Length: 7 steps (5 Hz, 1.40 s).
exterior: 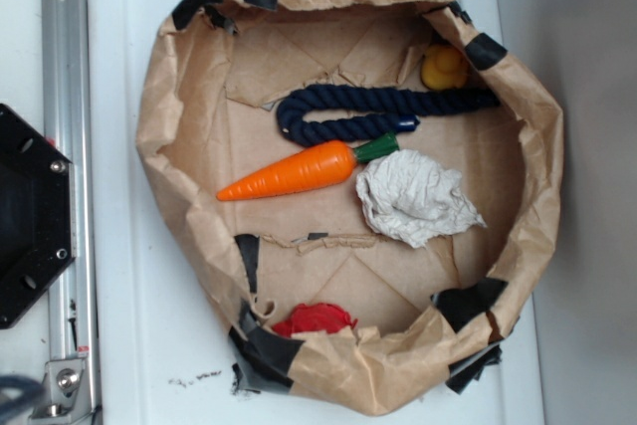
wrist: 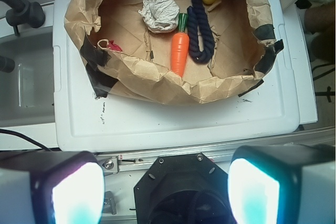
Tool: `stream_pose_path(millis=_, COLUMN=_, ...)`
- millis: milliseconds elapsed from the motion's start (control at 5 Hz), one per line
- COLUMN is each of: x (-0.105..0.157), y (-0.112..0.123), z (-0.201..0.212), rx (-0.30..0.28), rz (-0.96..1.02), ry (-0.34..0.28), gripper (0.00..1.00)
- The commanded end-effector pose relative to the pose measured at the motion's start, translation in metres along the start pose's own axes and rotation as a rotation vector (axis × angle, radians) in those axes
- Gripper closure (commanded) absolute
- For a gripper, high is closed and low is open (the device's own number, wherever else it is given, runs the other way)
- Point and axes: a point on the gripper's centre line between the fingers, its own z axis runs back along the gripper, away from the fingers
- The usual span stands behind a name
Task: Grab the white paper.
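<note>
The gripper grips the white paper by its rounded end (exterior: 382, 194) next. That end of the paper lies beside the carrot's green top (exterior: 377, 149).
The white paper (exterior: 416, 198) is a crumpled off-white wad lying inside a brown kraft paper basin (exterior: 159, 116), just right of the orange toy carrot (exterior: 289, 173). In the wrist view the white paper (wrist: 158, 10) lies near the basin's far side, left of the carrot (wrist: 179, 52). My gripper (wrist: 165, 192) is open, its two pads wide apart at the bottom of the wrist view, with nothing between them. It hovers high over the black robot base (wrist: 184, 190), well short of the basin. The exterior view does not show the gripper.
In the basin also lie a dark blue rope (exterior: 378, 111), a yellow rubber duck (exterior: 444, 67) and a red object (exterior: 315, 319) near the rim. The basin sits on a white lid (exterior: 129, 276). A metal rail (exterior: 68, 146) and the black base (exterior: 30, 216) lie at the left.
</note>
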Motion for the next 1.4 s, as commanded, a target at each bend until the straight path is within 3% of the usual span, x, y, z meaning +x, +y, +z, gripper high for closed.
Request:
stream_pose_path(millis=0, x=0.000, y=0.000, z=0.000, rx=0.000, rz=0.000, ry=0.000, gripper=0.00)
stream_pose_path(millis=200, x=0.049, y=0.025, z=-0.025, rx=0.090, rz=-0.039, ry=-0.141, gripper=0.00)
stream_pose_path(millis=600, x=0.129, y=0.009, z=-0.062, rx=0.049, rz=-0.287, ry=-0.291, gripper=0.00)
stream_pose_path(millis=800, x=0.153, y=0.006, z=-0.111, rx=0.041, rz=-0.365, ry=-0.288, gripper=0.00)
stream_pose_path(millis=1000, x=0.160, y=-0.003, z=-0.150, rx=0.020, rz=-0.446, ry=-0.294, gripper=0.00)
stream_pose_path(millis=1200, x=0.163, y=-0.014, z=-0.197, rx=0.043, rz=-0.513, ry=-0.265, gripper=0.00)
